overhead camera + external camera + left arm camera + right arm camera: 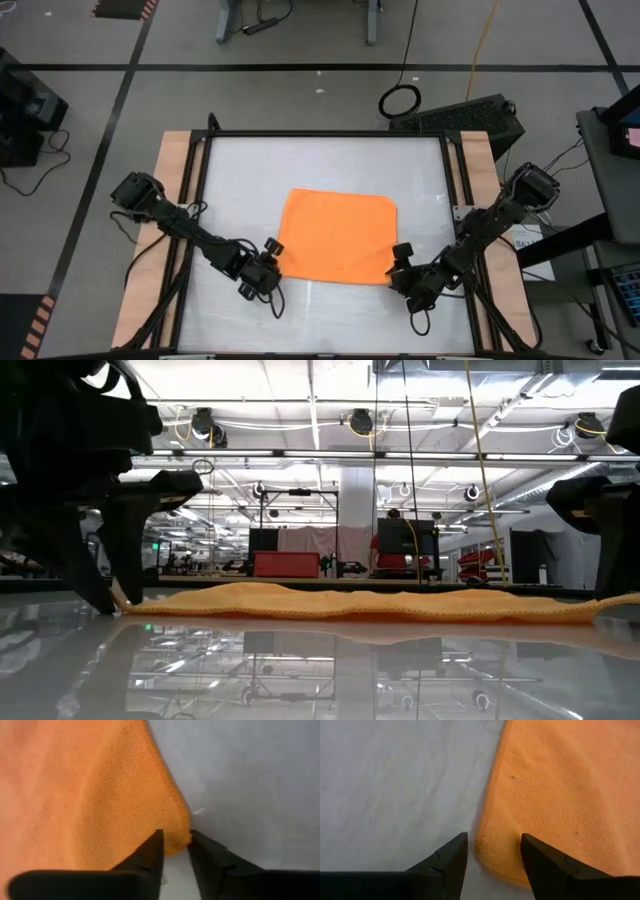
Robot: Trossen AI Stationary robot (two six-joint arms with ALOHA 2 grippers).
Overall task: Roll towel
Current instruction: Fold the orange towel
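I should close my right gripper on the towel's corner [383,279] [493,857] now, since one finger is denting the towel and my fingers would hold the corner.
The orange towel [338,236] lies spread flat on the white tabletop [240,180]. My left gripper [270,262] is at the towel's near left corner, its fingers closing in on that corner. My right gripper [400,262] is at the near right corner and stands open. In the right wrist view that corner [492,857] lies between its spread fingertips, one finger over the bare table and the other over the cloth. In the low view the towel [370,603] shows as a low rumpled strip on the table. My left gripper has the towel's near left corner [177,840] between its two closing fingertips. The fingers [152,852] slant down from the table's near left side. How many layers they have, I cannot tell. The corner stays low at the tabletop, and the cloth behind it rises in a soft ridge.
A black frame [320,133] runs around the tabletop, with wooden strips [170,200] along both sides. The table around the towel is bare white. Beyond the table are cables, a black case [470,118] and other workstations.
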